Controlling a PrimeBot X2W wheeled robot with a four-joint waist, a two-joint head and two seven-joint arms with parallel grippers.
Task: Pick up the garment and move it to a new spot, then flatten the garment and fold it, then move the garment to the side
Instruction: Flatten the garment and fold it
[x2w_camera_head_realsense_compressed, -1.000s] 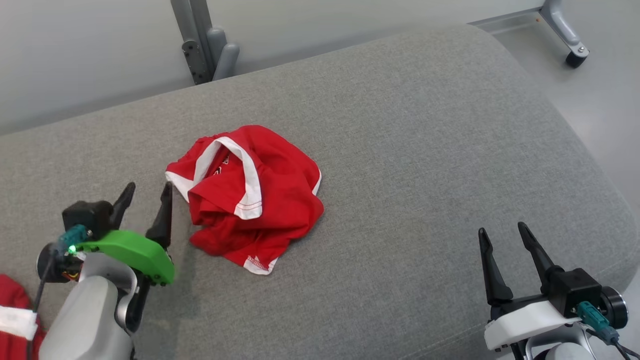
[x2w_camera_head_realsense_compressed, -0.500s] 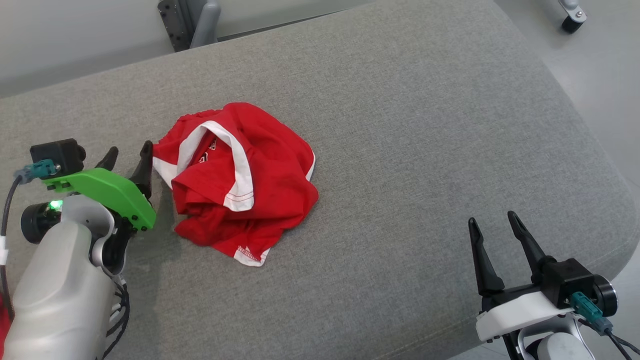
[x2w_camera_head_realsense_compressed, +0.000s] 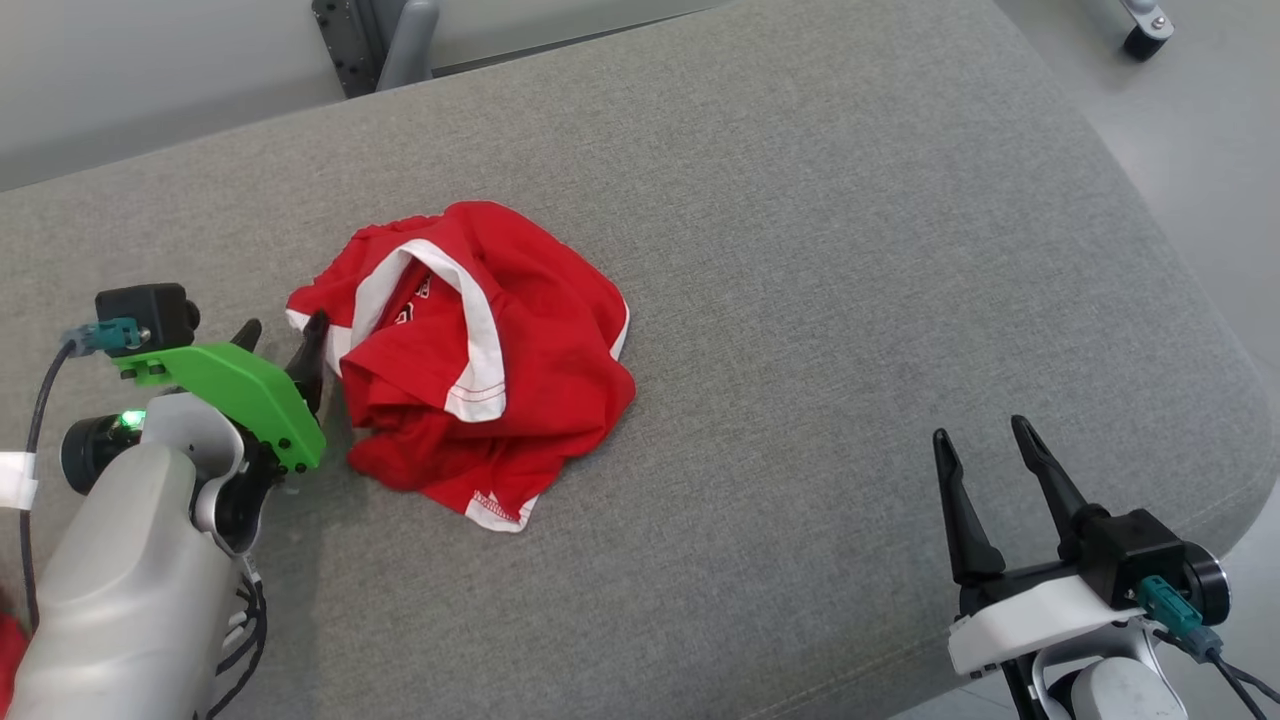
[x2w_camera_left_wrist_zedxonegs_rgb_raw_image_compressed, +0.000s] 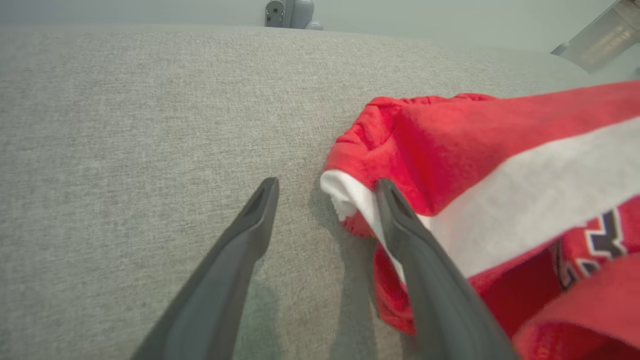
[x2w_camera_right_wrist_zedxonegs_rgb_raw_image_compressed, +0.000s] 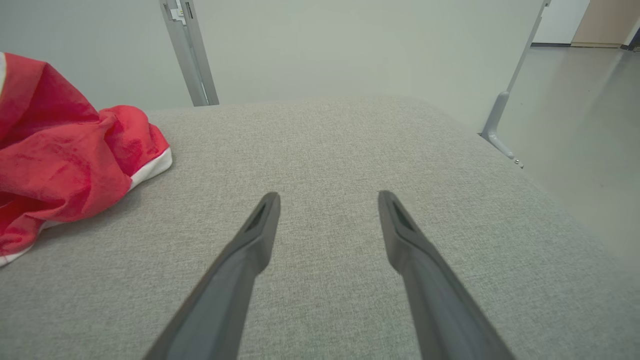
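The garment's white-edged corner stands up off the cushion while the rest lies slack, so my left gripper should next take the garment by its white-edged corner (x2w_camera_head_realsense_compressed: 300, 319) (x2w_camera_left_wrist_zedxonegs_rgb_raw_image_compressed: 349, 187) to move it.
A crumpled red garment (x2w_camera_head_realsense_compressed: 490, 360) with white bands lies in a heap on the grey cushioned surface (x2w_camera_head_realsense_compressed: 820, 250), left of centre. My left gripper (x2w_camera_head_realsense_compressed: 283, 338) stands open at the heap's left edge. In the left wrist view the garment (x2w_camera_left_wrist_zedxonegs_rgb_raw_image_compressed: 475, 165) bulges at the right, and the right finger (x2w_camera_left_wrist_zedxonegs_rgb_raw_image_compressed: 400, 220) touches its white-edged corner while the left finger rests over bare fabric. My right gripper (x2w_camera_head_realsense_compressed: 982, 452) is open near the front right edge, well apart from the garment (x2w_camera_right_wrist_zedxonegs_rgb_raw_image_compressed: 65, 160), which lies at the left of the right wrist view.
Grey metal frame legs (x2w_camera_head_realsense_compressed: 375, 40) stand behind the surface. A castor wheel (x2w_camera_head_realsense_compressed: 1142, 38) sits on the floor at the far right. The surface's rounded right edge (x2w_camera_head_realsense_compressed: 1215, 350) drops to the floor. A scrap of red cloth (x2w_camera_head_realsense_compressed: 8, 640) peeks in at the lower left.
The head camera tilted down a second ago. My left gripper has moved right to the garment's left edge, and that corner has shifted slightly. The right gripper has stayed put.
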